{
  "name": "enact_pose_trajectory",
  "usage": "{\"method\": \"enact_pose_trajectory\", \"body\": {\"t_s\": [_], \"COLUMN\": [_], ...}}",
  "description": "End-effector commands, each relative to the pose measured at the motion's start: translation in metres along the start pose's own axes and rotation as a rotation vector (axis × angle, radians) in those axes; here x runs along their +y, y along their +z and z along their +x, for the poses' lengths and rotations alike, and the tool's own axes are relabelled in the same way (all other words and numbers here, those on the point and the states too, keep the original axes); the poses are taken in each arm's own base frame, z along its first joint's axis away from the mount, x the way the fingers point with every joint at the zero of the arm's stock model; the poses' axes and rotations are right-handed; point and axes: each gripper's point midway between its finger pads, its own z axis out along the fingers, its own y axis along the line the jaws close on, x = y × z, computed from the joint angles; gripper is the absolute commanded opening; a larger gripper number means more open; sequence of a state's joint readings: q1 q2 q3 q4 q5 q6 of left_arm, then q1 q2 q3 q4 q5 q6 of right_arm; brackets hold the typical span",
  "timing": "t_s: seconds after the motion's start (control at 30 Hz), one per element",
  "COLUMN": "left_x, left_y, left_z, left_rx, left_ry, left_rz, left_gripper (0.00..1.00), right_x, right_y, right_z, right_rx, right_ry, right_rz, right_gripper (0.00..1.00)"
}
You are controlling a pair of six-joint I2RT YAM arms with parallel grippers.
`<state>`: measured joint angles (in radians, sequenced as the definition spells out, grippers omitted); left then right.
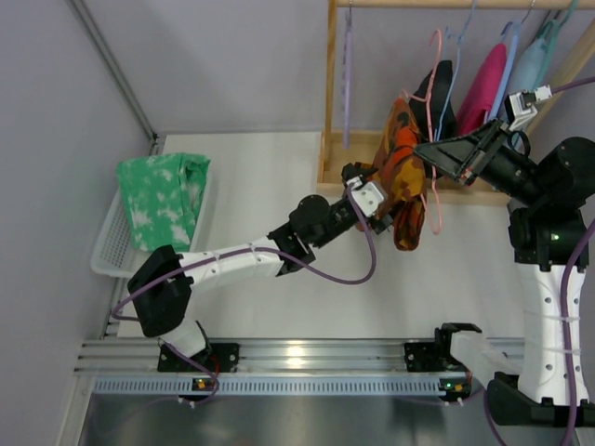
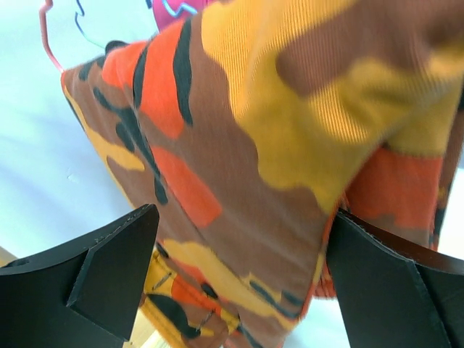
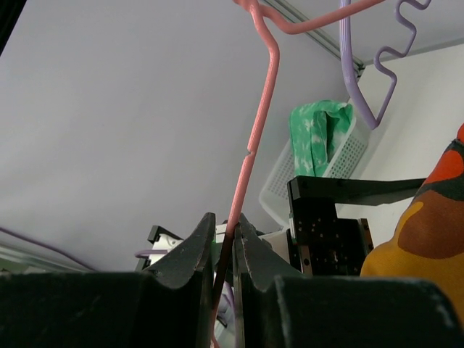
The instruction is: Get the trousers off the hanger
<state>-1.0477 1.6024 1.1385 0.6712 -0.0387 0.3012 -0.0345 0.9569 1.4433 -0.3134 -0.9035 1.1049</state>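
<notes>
I should grab the trousers' bunched cloth with my left gripper, on the side opposite the right gripper, to slide the trousers off. This leaves the hanger's wire (image 3: 254, 145) free.
The orange, brown and yellow camouflage trousers (image 1: 402, 172) hang bunched on a pink hanger (image 1: 434, 200) just in front of the wooden rack. My left gripper (image 1: 372, 199) is at the trousers' left side. In the left wrist view its gripper (image 2: 243, 268) stands wide open with the trousers (image 2: 275, 145) hanging between the fingers (image 2: 109, 275). My right gripper (image 1: 426, 149) reaches in from the right. In the right wrist view that gripper (image 3: 226, 232) is shut on the pink hanger's wire (image 3: 254, 145), with an edge of the trousers (image 3: 428, 232) at the right.
A wooden clothes rack (image 1: 330, 93) stands at the back with a purple hanger (image 1: 347, 74) and black, pink and light blue garments (image 1: 483, 88) on hangers. A white basket (image 1: 110, 243) holding green cloth (image 1: 167, 195) sits at the left by the wall.
</notes>
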Motion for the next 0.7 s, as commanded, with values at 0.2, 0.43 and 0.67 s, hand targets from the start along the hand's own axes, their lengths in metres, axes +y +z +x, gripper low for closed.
{"method": "enact_pose_trajectory", "body": {"t_s": [0.2, 0.43, 0.67], "left_x": [0.015, 0.024, 0.034], "left_y": [0.034, 0.042, 0.03], "left_z": [-0.041, -0.037, -0.032], "left_rx": [-0.107, -0.094, -0.077], "left_ry": [-0.027, 0.002, 0.053], "left_rz": [-0.052, -0.105, -0.112], "left_gripper": [0.98, 0.84, 0.67], "right_x": [0.057, 0.059, 0.058], "right_y": [-0.012, -0.014, -0.013], "right_z": [-0.009, -0.008, -0.008], "right_rx": [-0.083, -0.082, -0.081], "right_ry": [-0.263, -0.273, -0.274], "right_rz": [-0.185, -0.188, -0.189], "right_gripper": [0.0, 0.0, 0.0]}}
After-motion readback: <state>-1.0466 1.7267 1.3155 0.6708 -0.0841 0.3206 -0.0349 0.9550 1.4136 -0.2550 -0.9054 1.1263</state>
